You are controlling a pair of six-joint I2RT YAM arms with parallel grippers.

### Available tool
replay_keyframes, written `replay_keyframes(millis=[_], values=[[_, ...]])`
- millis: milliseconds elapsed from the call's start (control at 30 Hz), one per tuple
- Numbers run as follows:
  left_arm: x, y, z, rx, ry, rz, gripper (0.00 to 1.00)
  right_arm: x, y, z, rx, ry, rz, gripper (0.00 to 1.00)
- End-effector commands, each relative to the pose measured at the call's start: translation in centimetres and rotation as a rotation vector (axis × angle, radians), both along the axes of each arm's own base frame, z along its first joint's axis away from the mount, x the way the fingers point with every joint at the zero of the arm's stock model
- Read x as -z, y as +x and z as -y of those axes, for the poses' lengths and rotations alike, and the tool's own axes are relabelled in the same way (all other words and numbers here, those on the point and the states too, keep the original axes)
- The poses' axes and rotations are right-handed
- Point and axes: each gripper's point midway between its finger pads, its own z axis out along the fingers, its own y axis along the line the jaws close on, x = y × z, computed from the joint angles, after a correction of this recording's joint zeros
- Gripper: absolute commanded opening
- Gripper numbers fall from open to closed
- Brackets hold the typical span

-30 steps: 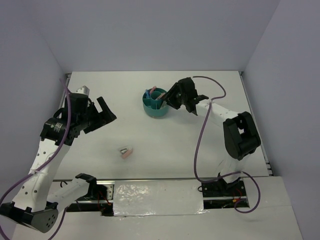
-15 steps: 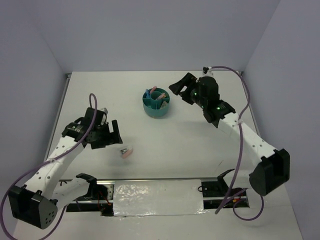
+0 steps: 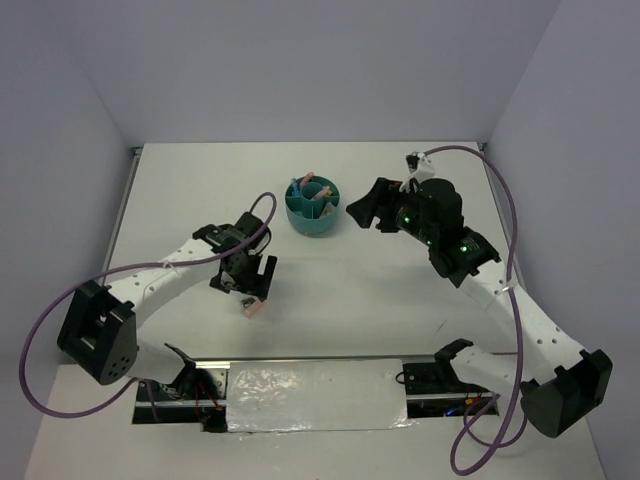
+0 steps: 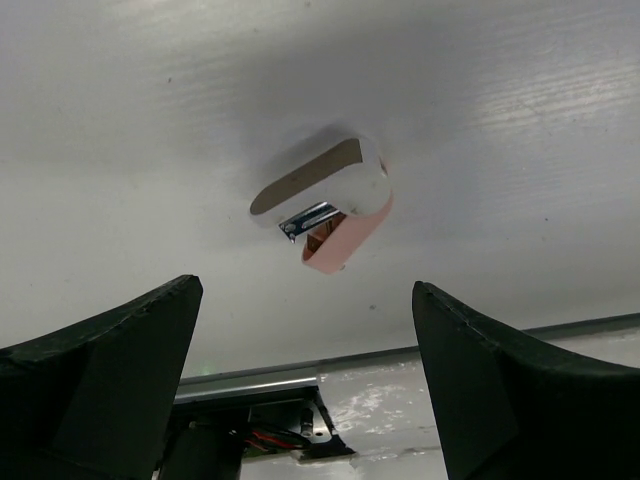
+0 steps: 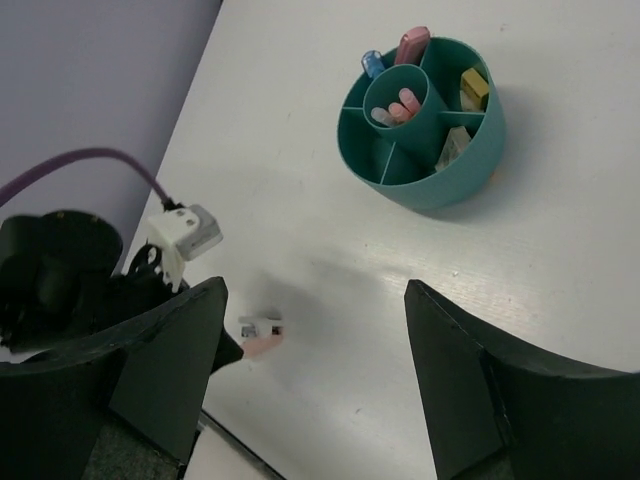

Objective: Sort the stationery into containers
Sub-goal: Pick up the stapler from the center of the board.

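Note:
The left gripper grabs the pink-and-white stapler across its outer sides next, which leaves the stapler's rounded end free to hand over for sorting.
A small pink-and-white block with a metal part (image 3: pixel 251 305) lies on the white table near the front edge; it shows close in the left wrist view (image 4: pixel 330 207) and small in the right wrist view (image 5: pixel 262 334). My left gripper (image 3: pixel 250 283) is open and empty, hovering just above and behind that block. The round teal tub (image 3: pixel 314 205) with dividers stands mid-table and holds several pink, blue, tan and grey pieces (image 5: pixel 420 112). My right gripper (image 3: pixel 366 209) is open and empty, raised to the right of the tub.
The table's front edge with a metal rail and foil-taped strip (image 3: pixel 310 380) runs just in front of the block. Both arm bases stand at the near edge. Purple cables loop off each arm. Grey walls enclose the table on three sides.
My left arm swung in from the far left and lowered its open gripper over the pink-and-white block. My right gripper pulled back from the tub's rim and now hovers to its right.

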Motion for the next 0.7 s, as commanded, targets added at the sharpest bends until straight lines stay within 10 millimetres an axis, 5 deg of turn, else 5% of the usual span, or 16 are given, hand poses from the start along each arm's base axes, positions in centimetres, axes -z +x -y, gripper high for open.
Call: replay_keyframes(millis=[0,167,667], values=[[-0.8,2.1,0.6,0.148,0.022,0.058,0.99,-0.6,-2.0,0.0,-0.081,-0.031,0.055,0.80],[-0.7,3.0,1.7,0.277,-0.013,0.098,0.99,-0.3,-3.4,0.4,-0.101,-0.030,0.065,0.80],[5.2,1.1,1.4,0.282,0.085,-0.135,0.98,-1.6,-5.3,1.5,-0.129,-0.077,0.135,0.83]])
